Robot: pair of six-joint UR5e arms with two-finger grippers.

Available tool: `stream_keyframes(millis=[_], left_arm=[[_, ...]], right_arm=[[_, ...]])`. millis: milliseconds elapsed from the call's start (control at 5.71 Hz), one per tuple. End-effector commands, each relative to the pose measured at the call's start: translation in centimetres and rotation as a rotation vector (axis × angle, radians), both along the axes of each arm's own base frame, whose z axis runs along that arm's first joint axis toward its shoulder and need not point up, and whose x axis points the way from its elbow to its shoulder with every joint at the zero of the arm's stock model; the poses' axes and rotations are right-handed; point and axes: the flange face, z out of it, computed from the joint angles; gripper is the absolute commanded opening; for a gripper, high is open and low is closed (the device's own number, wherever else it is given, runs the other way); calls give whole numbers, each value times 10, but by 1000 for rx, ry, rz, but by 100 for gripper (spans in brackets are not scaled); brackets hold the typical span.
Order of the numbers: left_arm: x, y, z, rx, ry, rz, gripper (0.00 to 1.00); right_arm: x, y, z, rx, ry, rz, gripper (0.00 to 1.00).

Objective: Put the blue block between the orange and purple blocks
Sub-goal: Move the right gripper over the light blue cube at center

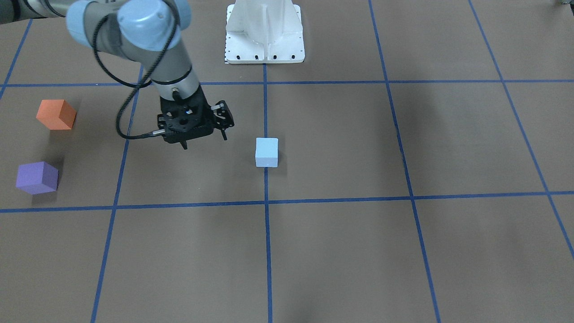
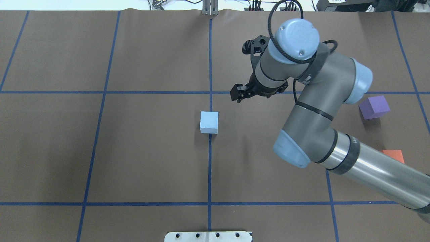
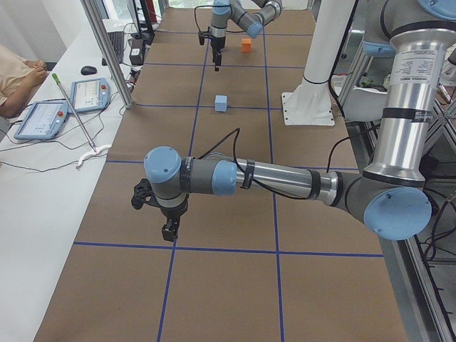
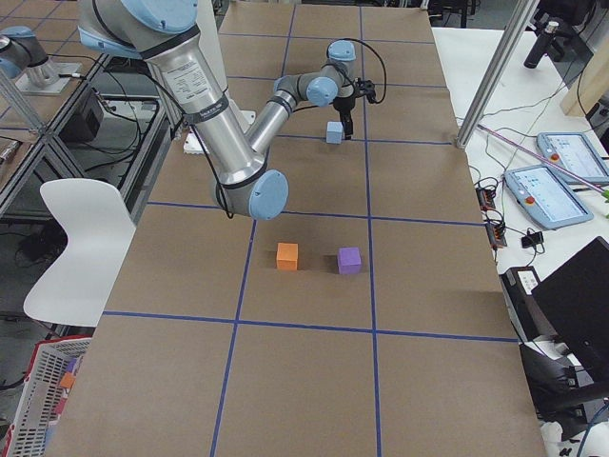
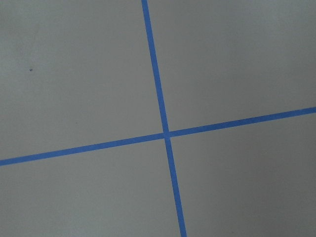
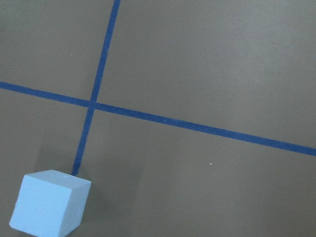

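Observation:
The light blue block should next be held by its body with my right gripper, so it can go between the orange and purple blocks.
The light blue block sits on the brown table on a blue tape line; it also shows in the overhead view and low left in the right wrist view. The orange block and purple block stand apart from each other on the robot's right side, the purple one farther from the robot. My right gripper is open and empty, hanging above the table beside the blue block, between it and the other two blocks. My left gripper shows only in the exterior left view; I cannot tell its state.
The white robot base plate stands at the table's robot side. Blue tape lines cross the brown table. Operator tablets lie on a side bench, and a white chair stands off the table.

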Motion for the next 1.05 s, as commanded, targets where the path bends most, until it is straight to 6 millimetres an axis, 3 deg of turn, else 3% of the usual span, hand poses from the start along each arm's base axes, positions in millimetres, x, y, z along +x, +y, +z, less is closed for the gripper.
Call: stream_keyframes(millis=[0, 350, 875], left_arm=[[1, 15, -5, 13, 2, -1, 100], [1, 24, -2, 10, 2, 1, 100], [3, 25, -1, 11, 2, 5, 100]], right_arm=[[-81, 12, -27, -67, 41, 78, 100], [-134, 11, -2, -73, 51, 97, 100], [-140, 14, -18, -70, 36, 113, 100]])
